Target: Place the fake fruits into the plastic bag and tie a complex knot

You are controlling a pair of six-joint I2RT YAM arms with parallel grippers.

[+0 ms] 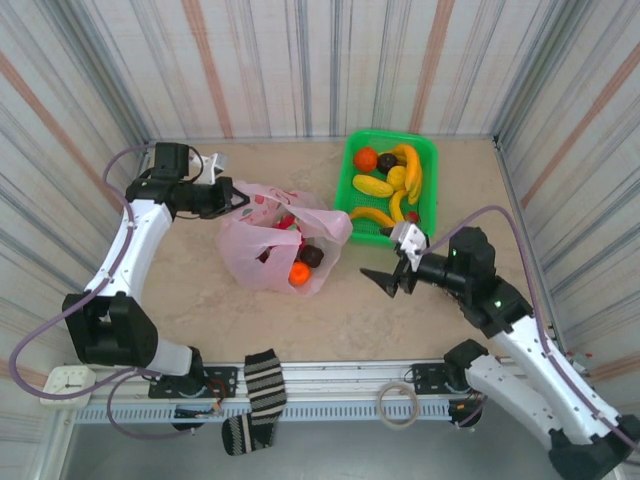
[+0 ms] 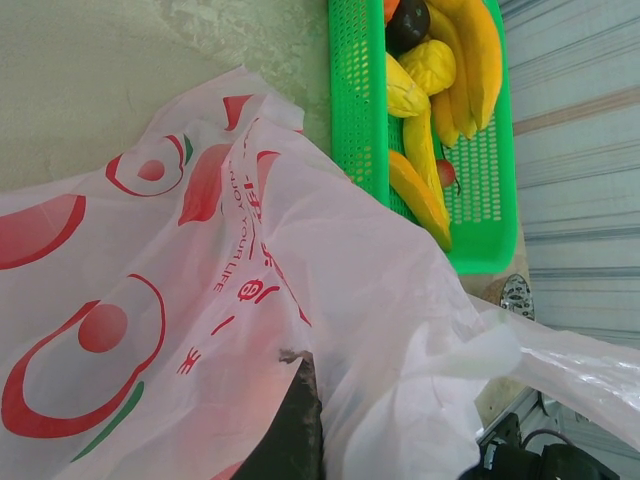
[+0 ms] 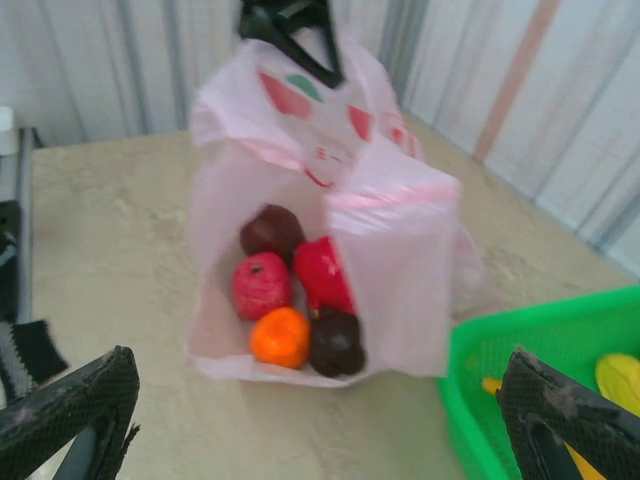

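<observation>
The plastic bag's opening edge (image 1: 344, 225) (image 3: 436, 220) nearest the green basket needs to be picked up next by my right gripper. The bag's opposite side is already held by my left gripper.
The pink plastic bag (image 1: 262, 235) lies mid-table with its mouth toward the right arm. My left gripper (image 1: 236, 198) is shut on the bag's upper edge, and pink film drapes over its dark finger (image 2: 295, 430). Inside the bag (image 3: 400, 260) lie several fake fruits: an orange one (image 3: 279, 336), a dark purple one (image 3: 336, 343) and a red one (image 3: 262, 284). More fruits, among them bananas (image 1: 410, 170), sit in the green basket (image 1: 430, 160). My right gripper (image 1: 385, 278) hangs open and empty, right of the bag's mouth and in front of the basket.
A striped sock (image 1: 262, 385) drapes over the front rail. A tape roll (image 1: 400, 405) lies near the right arm's base, and a small white power socket (image 1: 62, 380) sits at the front left. Striped walls enclose the table on three sides.
</observation>
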